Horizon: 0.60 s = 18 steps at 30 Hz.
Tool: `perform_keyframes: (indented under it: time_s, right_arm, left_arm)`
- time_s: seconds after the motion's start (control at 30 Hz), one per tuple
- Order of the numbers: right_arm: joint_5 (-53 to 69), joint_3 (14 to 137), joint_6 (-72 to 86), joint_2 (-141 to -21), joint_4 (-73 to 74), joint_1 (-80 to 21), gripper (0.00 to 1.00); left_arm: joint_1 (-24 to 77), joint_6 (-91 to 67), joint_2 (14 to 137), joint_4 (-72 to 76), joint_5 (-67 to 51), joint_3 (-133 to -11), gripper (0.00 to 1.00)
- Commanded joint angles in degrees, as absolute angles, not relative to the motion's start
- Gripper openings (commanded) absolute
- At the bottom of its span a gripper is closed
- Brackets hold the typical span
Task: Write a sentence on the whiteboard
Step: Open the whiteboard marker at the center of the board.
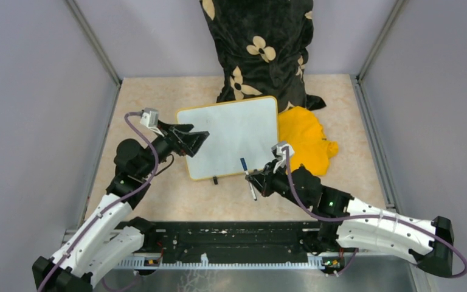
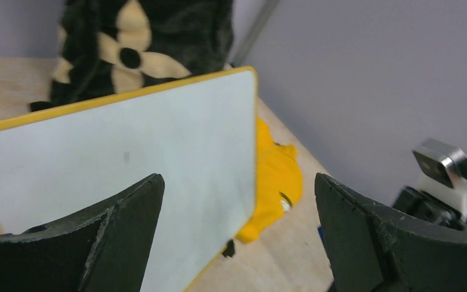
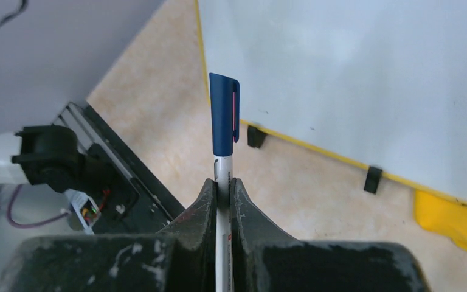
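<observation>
The left gripper needs to grab the marker's blue cap [image 1: 244, 164] [image 2: 323, 238] next, to uncap the marker for writing. The right gripper keeps holding the marker's white body steady.
The whiteboard [image 1: 231, 137] stands mid-table, glossy white with a yellow frame and black feet [image 1: 215, 180] on its near edge. Its face [image 2: 127, 158] is blank; no sentence shows on it. My left gripper [image 1: 199, 143] stands open at the board's left edge, its fingers [image 2: 127, 231] spread wide with nothing between them. My right gripper [image 1: 256, 177] is shut on a white marker [image 1: 248, 176] just off the board's near edge. The marker's blue cap [image 3: 224, 121] is on and points toward the whiteboard [image 3: 352, 79].
A yellow cloth [image 1: 307, 143] lies crumpled against the board's right side. A black cushion with cream flowers [image 1: 258, 48] leans at the back wall. Grey walls close in on three sides, and a black rail [image 1: 231, 243] runs along the near edge.
</observation>
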<state>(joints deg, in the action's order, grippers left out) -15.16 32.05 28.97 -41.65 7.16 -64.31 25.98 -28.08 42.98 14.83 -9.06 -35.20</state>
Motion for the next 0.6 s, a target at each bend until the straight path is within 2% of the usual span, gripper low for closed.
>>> perform_keyframes:
  time_s: [0.0, 0.23, 0.37, 0.57]
  right_arm:
    - [-13.5, 29.4, 28.5, -38.9, -10.5, -64.4, 0.0]
    - [-7.4, 32.1, 27.4, -42.5, -16.7, -64.4, 0.0]
    - [-5.7, 32.7, 27.9, -45.2, -21.1, -64.5, 0.0]
    - [-5.4, 34.0, 28.1, -48.4, -24.8, -64.6, 0.0]
  left_arm:
    - [26.4, -33.1, 45.6, 20.2, -31.5, -37.7, 0.99]
    - [26.8, -46.6, 50.7, 32.2, -50.2, -36.5, 0.99]
    - [28.6, -47.9, 52.8, 33.1, -51.2, -37.1, 0.99]
    - [30.6, -44.7, 55.9, 26.2, -51.0, -39.6, 0.9]
